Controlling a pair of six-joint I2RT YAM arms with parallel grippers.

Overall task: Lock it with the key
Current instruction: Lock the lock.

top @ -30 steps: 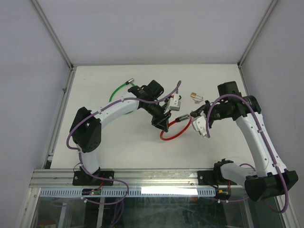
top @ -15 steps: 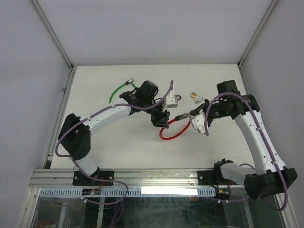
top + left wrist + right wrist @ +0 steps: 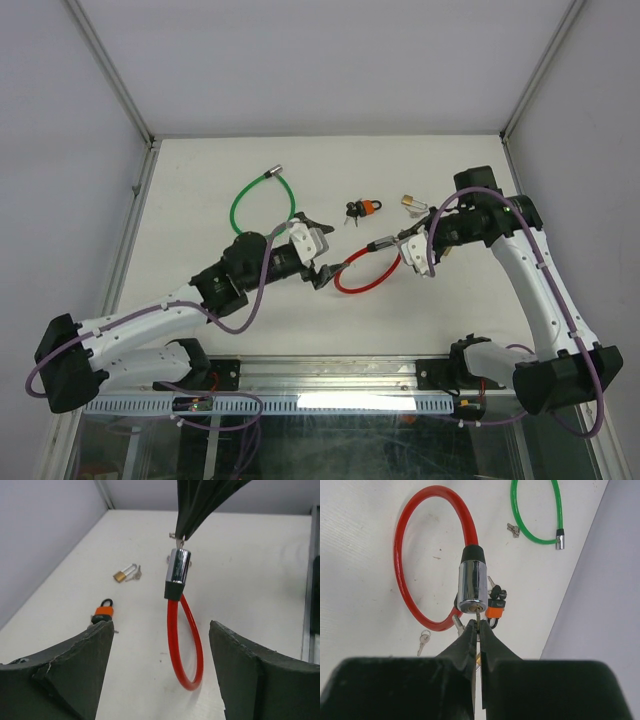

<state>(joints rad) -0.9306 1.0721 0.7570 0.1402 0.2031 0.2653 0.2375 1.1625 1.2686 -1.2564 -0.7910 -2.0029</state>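
Observation:
The left gripper needs to grab the red cable beside the black collar of the chrome cylinder next, so the lock is held when the right gripper pulls the key out of the keyhole.
The red cable lock [image 3: 362, 277] rests its loop on the table, with its chrome cylinder [image 3: 381, 243] raised. My right gripper [image 3: 479, 625] is shut on the key [image 3: 478, 614], which sits in the keyhole at the end of the cylinder [image 3: 472, 587]. In the left wrist view the cylinder [image 3: 177, 572] hangs from the right fingers above the red loop [image 3: 185, 645]. My left gripper [image 3: 161, 627] is open and holds nothing; it is short of the loop, at its left [image 3: 320, 253].
An orange padlock [image 3: 364, 208] with keys lies behind the red lock, and a brass padlock [image 3: 414, 204] lies to its right. A green cable lock [image 3: 250, 200] lies at the back left. A loose key [image 3: 423, 640] lies beside the red loop.
My left gripper has opened, let go of the red lock and drawn back toward the near left, which uncovers the orange padlock. The right gripper stays shut on the key.

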